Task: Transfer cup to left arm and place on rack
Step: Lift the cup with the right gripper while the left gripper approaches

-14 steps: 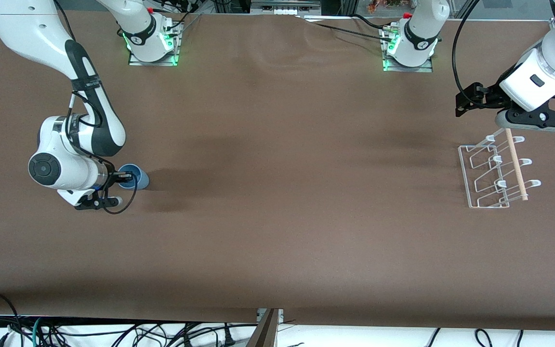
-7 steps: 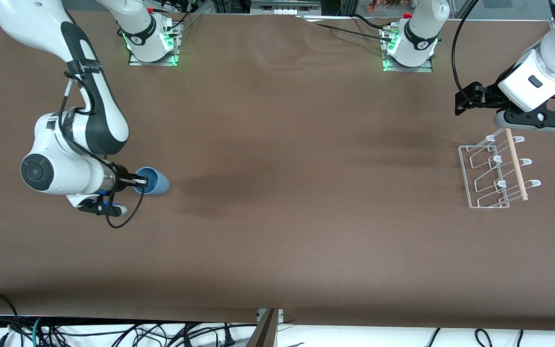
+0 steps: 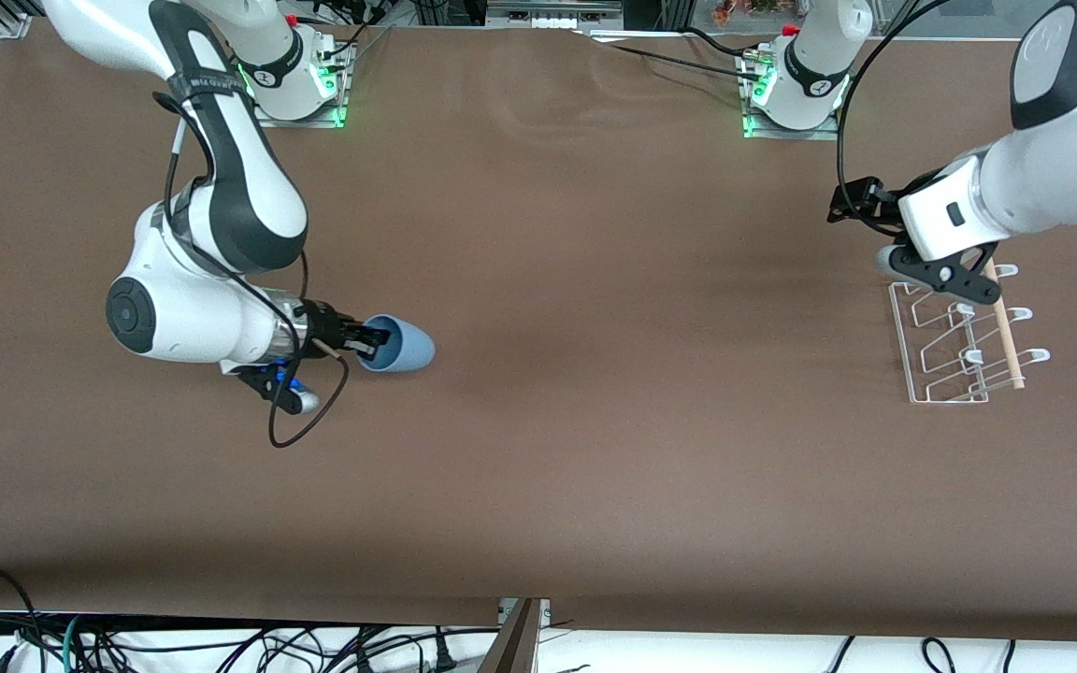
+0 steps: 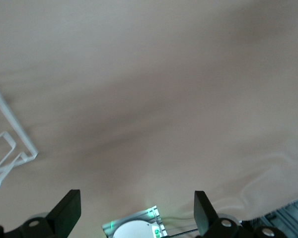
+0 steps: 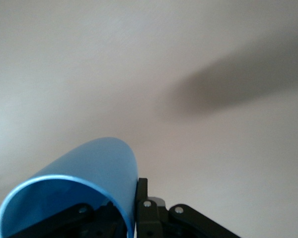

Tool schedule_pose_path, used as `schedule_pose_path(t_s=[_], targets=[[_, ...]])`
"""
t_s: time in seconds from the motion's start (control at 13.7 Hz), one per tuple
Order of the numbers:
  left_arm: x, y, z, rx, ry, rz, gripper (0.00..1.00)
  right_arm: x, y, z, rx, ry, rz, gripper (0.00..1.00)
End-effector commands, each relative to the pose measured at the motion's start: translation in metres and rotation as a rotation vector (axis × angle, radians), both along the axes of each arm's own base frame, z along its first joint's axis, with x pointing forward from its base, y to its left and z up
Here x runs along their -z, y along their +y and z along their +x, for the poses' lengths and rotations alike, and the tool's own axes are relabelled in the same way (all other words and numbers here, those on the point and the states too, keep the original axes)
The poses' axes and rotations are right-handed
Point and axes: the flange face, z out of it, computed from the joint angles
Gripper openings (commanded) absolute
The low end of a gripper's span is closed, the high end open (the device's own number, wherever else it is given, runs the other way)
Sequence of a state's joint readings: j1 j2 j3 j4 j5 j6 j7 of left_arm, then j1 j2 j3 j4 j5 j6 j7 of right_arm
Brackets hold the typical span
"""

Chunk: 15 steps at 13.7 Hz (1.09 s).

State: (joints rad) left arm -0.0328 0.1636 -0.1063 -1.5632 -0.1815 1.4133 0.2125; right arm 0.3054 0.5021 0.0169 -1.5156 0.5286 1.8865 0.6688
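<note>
I will next grab the light-blue cup by its closed base with my left gripper. This will leave the cup's open rim free to go onto the rack [image 3: 948,336].
My right gripper [image 3: 368,342] is shut on the rim of the light-blue cup [image 3: 398,344] and holds it on its side above the brown table, toward the right arm's end. One finger is inside the cup, one outside. In the right wrist view the cup [image 5: 84,183] fills the lower part, pinched at its wall. My left gripper [image 3: 845,207] is open and empty, in the air beside the white wire rack [image 3: 948,336] with its wooden rod [image 3: 1001,318]. In the left wrist view the gripper [image 4: 137,210] is spread wide, with a corner of the rack [image 4: 10,144] at the edge.
The arm bases [image 3: 786,89] stand at the table's edge farthest from the front camera, lit green. Cables lie off the table's near edge. The brown table top [image 3: 595,374] stretches between the two grippers.
My right arm has lifted the cup off the table and carried it toward the table's middle, tilting it onto its side. My left arm has swung its gripper inward, toward the middle.
</note>
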Motion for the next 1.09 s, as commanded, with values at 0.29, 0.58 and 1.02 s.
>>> schedule_pose_path(t_s=[0.29,0.58,1.02], targets=[[0.018,-0.03,0.034,0.414,-0.132,-0.29,1.0,-0.061,0.115,-0.026,0.246,0.202,0.172,0.0],[0.028,-0.059,0.048,0.606,-0.284,-0.467,1.0,-0.083,0.141,-0.034,0.31,0.312,0.314,0.0],[0.056,-0.105,0.066,0.688,-0.507,-0.796,1.0,-0.081,0.19,-0.023,0.363,0.394,0.39,0.0]])
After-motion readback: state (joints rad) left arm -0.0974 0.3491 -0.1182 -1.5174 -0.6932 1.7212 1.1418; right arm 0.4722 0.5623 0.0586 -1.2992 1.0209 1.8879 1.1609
